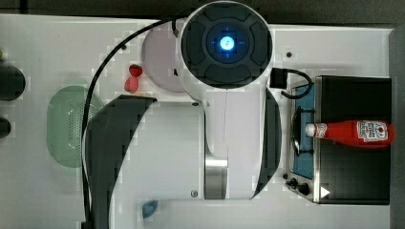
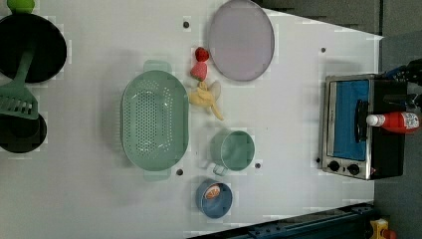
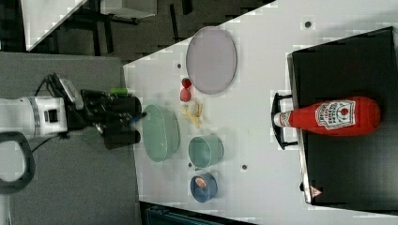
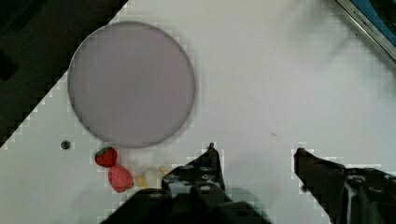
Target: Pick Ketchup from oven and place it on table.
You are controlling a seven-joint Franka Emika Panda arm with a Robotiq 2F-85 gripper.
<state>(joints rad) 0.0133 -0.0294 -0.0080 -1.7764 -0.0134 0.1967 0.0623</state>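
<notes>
My gripper grabs the ketchup by its red body (image 2: 398, 121) next, to bring it to the table.
The ketchup (image 1: 353, 133) lies on its side on the oven's (image 1: 353, 176) black top, its white cap hanging out over the door side. The same red bottle (image 2: 398, 121) (image 3: 338, 116) rests across the oven (image 2: 385, 154) (image 3: 347, 168) in both side views. My gripper (image 4: 256, 156) is open with nothing between its fingers, high over the white table (image 4: 261, 70) near a lilac plate (image 4: 130, 84). One corner of the oven (image 4: 369, 23) is far from the fingertips. In the right view the gripper (image 3: 137, 118) hangs off toward the right view's left, well away from the bottle.
On the table (image 2: 298, 74) stand a lilac plate (image 2: 241, 40), two strawberries (image 2: 200, 62), a banana peel (image 2: 206, 97), a green colander (image 2: 155, 124), a green cup (image 2: 233, 149) and a blue bowl (image 2: 214, 198). Black pans (image 2: 30, 47) and a green spatula (image 2: 17, 97) sit at the left view's left.
</notes>
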